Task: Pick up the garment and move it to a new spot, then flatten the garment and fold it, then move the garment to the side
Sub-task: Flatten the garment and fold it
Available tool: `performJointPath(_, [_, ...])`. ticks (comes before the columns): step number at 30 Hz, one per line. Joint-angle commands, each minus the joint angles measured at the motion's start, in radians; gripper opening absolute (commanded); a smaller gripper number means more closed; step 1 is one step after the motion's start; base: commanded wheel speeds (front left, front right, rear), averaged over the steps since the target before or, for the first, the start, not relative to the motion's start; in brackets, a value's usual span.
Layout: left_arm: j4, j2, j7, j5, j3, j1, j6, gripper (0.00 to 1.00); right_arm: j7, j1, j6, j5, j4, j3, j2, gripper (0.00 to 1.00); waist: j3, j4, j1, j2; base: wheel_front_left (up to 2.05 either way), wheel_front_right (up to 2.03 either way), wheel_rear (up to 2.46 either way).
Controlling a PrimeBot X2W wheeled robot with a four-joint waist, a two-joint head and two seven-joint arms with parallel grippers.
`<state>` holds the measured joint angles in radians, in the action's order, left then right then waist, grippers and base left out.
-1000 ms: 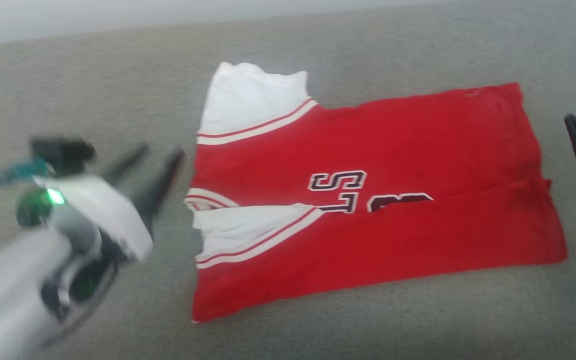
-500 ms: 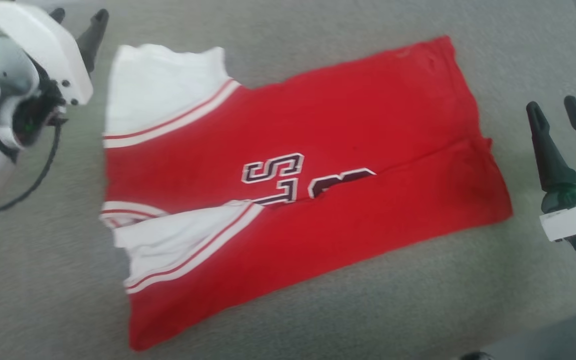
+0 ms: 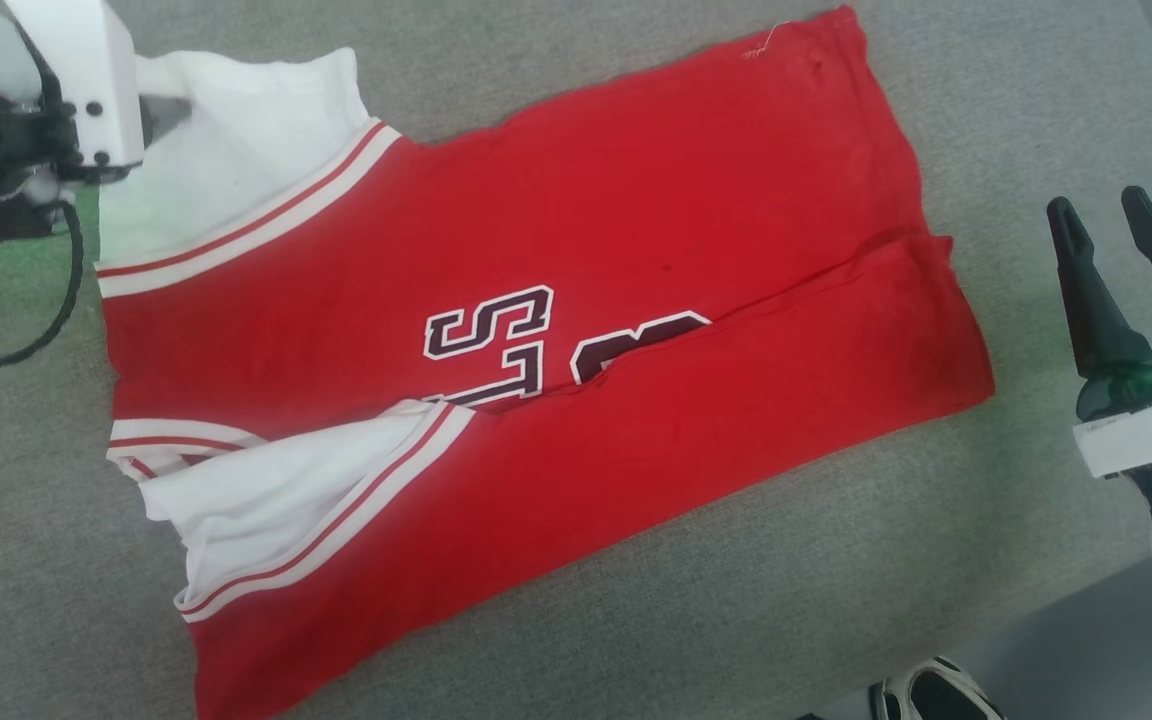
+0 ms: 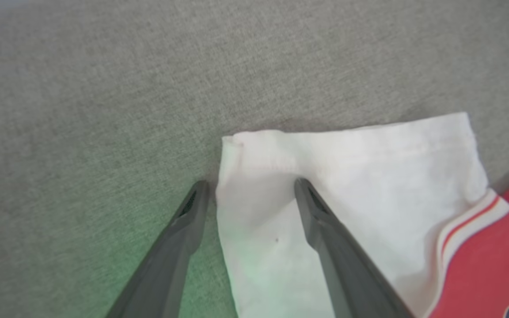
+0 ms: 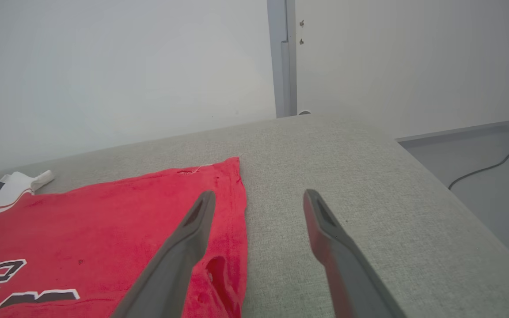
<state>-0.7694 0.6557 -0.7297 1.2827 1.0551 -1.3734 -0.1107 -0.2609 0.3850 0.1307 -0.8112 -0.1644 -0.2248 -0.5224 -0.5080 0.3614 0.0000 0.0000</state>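
The garment lies flat and slack (image 3: 656, 204) on the tabletop. Next, my right gripper grabs it by the hem corner (image 3: 842, 19) beside the loose white thread.
The garment (image 3: 636, 230), a red jersey with white sleeves and dark lettering, lies flat on the grey table (image 3: 636, 620), its near long edge folded over the number. In the left wrist view my left gripper (image 4: 251, 182) is open at the corner of the far white sleeve (image 4: 369, 176), one finger over the sleeve and the other over bare table. Its white wrist housing (image 3: 76, 80) is at the head view's top left. My right gripper (image 3: 1098, 200) is open and holds nothing, to the right of the hem (image 5: 232, 212), clear of the cloth.
The table's edge (image 3: 1086, 600) runs close by the right gripper, with grey floor beyond. A shoe (image 3: 926, 690) shows at the bottom. A black cable (image 3: 46, 320) hangs from the left arm. A wall and a grey post (image 5: 281, 57) stand behind the table.
The head view has shifted, so the jersey sits further left and a little further back in it. My left arm has swung from beside the collar up to the far sleeve's corner. Both grippers have stayed open.
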Motion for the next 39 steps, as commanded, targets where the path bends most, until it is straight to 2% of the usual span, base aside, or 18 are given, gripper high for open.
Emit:
performJointPath(1, [-0.004, -0.011, 0.019, -0.018, 0.002, -0.001, 0.008, 1.0, -0.005, 0.017, 0.0, -0.007, 0.001, -0.011, -0.007, 1.0, -0.012, -0.005, 0.0, 0.0, 0.0, 0.0, 0.0])
performJointPath(4, [-0.01, -0.026, 0.005, -0.008, 0.008, 0.007, 0.022, 1.0, -0.005, 0.035, 0.0, -0.006, -0.004, -0.027, -0.021, 1.0, -0.018, -0.01, 0.0, 0.0, 0.0, 0.0, 0.0])
performJointPath(5, [-0.012, -0.033, -0.005, -0.001, 0.011, 0.012, 0.029, 0.9, -0.004, 0.048, 0.0, -0.007, -0.006, -0.041, -0.031, 1.0, -0.02, -0.012, 0.0, 0.0, 0.0, 0.0, 0.0])
performJointPath(6, [-0.015, -0.04, -0.013, 0.005, 0.012, 0.018, 0.035, 0.56, 0.002, 0.065, 0.0, -0.007, -0.007, -0.055, -0.04, 1.0, -0.022, -0.014, 0.0, 0.0, 0.0, 0.0, 0.0])
performJointPath(7, [-0.016, -0.046, -0.019, 0.011, 0.012, 0.022, 0.045, 0.39, 0.01, 0.085, 0.0, -0.008, -0.011, -0.068, -0.048, 1.0, -0.024, -0.015, 0.0, 0.0, 0.0, 0.0, 0.0])
performJointPath(8, [-0.017, -0.051, -0.019, 0.017, 0.01, 0.024, 0.049, 0.0, 0.026, 0.106, 0.0, -0.012, -0.015, -0.087, -0.059, 1.0, -0.027, -0.017, 0.0, 0.0, 0.0, 0.0, 0.0])
performJointPath(14, [-0.026, -0.084, -0.006, 0.013, 0.01, 0.004, 0.072, 0.0, 0.174, 0.29, 0.0, -0.038, -0.063, -0.205, -0.141, 1.0, -0.052, -0.056, 0.0, 0.0, 0.0, 0.0, 0.0])
performJointPath(19, [-0.029, -0.141, 0.005, 0.01, 0.012, -0.022, 0.092, 0.0, 0.363, 0.471, 0.0, -0.093, -0.158, -0.323, -0.211, 1.0, -0.083, -0.107, 0.0, 0.0, 0.0, 0.0, 0.0])
performJointPath(26, [-0.057, -0.206, 0.024, -0.005, 0.019, -0.05, 0.114, 0.0, 0.601, 0.673, 0.0, -0.214, -0.305, -0.473, -0.229, 1.0, -0.127, -0.164, 0.0, 0.0, 0.0, 0.0, 0.0])
performJointPath(32, [-0.093, -0.256, 0.067, 0.0, 0.012, -0.053, 0.147, 0.0, 0.701, 0.772, 0.0, -0.299, -0.42, -0.565, -0.233, 1.0, -0.151, -0.202, 0.0, 0.0, 0.0, 0.0, 0.0])
performJointPath(33, [-0.1, -0.262, 0.078, 0.001, 0.01, -0.051, 0.154, 0.0, 0.708, 0.775, 0.0, -0.306, -0.432, -0.581, -0.232, 0.49, -0.149, -0.207, 0.0, 0.0, 0.0, 0.0, 0.0])
performJointPath(35, [-0.113, -0.275, 0.099, 0.008, 0.003, -0.038, 0.168, 0.0, 0.697, 0.777, 0.0, -0.329, -0.453, -0.596, -0.229, 0.0, -0.138, -0.215, 0.0, 0.0, 0.0, 0.0, 0.0])
performJointPath(39, [-0.135, -0.299, 0.144, 0.016, -0.003, -0.014, 0.202, 0.0, 0.642, 0.773, 0.0, -0.352, -0.48, -0.622, -0.244, 0.0, -0.094, -0.232, 0.0, 0.0, 0.0, 0.0, 0.0])
